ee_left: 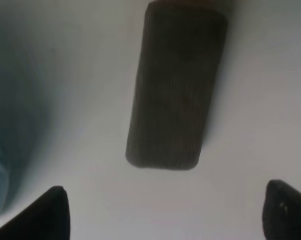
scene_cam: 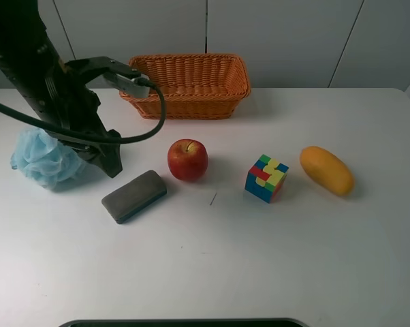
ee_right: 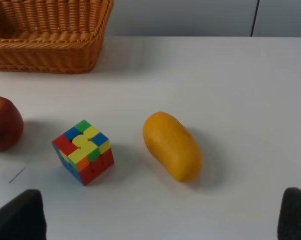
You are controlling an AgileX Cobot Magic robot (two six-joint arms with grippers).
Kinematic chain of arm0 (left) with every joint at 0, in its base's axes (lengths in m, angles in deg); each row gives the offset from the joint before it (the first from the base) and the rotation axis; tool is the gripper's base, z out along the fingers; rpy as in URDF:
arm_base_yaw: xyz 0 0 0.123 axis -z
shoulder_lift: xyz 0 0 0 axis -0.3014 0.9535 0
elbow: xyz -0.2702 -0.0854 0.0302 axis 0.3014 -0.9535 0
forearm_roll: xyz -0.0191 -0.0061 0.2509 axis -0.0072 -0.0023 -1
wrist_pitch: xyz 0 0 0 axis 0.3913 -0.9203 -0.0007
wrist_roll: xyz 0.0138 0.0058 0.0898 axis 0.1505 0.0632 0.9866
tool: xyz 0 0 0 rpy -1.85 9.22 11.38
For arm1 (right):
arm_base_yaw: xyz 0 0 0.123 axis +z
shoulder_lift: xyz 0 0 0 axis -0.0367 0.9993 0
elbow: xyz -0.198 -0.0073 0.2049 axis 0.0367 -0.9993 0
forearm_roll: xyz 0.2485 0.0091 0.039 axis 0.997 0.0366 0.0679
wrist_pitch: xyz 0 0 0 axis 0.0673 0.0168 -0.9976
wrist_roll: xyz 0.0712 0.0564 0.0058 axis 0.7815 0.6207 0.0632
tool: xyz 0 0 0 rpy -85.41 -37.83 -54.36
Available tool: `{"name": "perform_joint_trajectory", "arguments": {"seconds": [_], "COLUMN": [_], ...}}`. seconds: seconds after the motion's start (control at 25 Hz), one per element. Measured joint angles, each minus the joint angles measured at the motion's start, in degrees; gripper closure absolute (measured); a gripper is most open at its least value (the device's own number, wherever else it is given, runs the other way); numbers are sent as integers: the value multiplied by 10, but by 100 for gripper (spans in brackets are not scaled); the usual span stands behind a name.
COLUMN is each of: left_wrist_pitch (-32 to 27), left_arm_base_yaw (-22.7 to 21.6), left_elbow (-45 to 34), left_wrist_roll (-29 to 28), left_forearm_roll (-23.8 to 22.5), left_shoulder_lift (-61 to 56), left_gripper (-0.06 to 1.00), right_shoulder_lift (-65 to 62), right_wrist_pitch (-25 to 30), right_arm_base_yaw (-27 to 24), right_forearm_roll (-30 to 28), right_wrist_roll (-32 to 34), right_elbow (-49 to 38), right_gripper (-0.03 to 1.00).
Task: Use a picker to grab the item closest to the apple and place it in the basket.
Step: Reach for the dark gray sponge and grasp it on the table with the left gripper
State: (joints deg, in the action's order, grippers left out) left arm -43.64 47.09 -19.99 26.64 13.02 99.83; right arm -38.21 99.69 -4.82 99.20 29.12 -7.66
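Observation:
The blackboard eraser [scene_cam: 134,196] is the item closest to the apple, so the left gripper should grab it by its long sides next, to put it in the basket [scene_cam: 184,102].
A red apple [scene_cam: 187,159] sits on the white table. A grey blackboard eraser [scene_cam: 134,196] lies just to its front left and is the closest item to it. The wicker basket [scene_cam: 184,102] stands empty at the back. My left gripper [scene_cam: 113,167] is open and empty, hovering just behind and left of the eraser. In the left wrist view the eraser [ee_left: 173,90] lies ahead of the gripper [ee_left: 165,215], beyond its spread fingertips. My right gripper [ee_right: 160,220] is open and empty, and is out of the exterior high view.
A colourful puzzle cube [scene_cam: 266,178] and an orange mango [scene_cam: 326,170] lie right of the apple. A blue bath puff [scene_cam: 45,158] sits at the left, beside my left arm. The right wrist view shows the cube [ee_right: 84,151], mango [ee_right: 172,146], apple [ee_right: 3,122] and basket [ee_right: 40,55].

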Motion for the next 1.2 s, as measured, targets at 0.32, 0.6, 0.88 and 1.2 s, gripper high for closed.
{"name": "perform_joint_trajectory", "arguments": {"seconds": [0.32, 0.6, 0.88, 1.2], "left_wrist_pitch": [42, 82, 126, 135], "left_arm_base_yaw": [20, 46, 52, 52], "left_elbow": [4, 8, 9, 19], "left_wrist_roll": [26, 43, 44, 44], "left_forearm_roll": [-16, -32, -40, -44], "left_shoulder_lift": [93, 139, 161, 192], "left_gripper": [21, 21, 21, 21], "right_shoulder_lift": [0, 0, 0, 0], "right_wrist_pitch": [0, 0, 0, 0], "right_arm_base_yaw": [0, 0, 0, 0], "right_forearm_roll": [0, 0, 0, 0], "right_wrist_roll": [0, 0, 0, 0], "right_elbow": [0, 0, 0, 0], "right_gripper": [27, 27, 27, 27]}}
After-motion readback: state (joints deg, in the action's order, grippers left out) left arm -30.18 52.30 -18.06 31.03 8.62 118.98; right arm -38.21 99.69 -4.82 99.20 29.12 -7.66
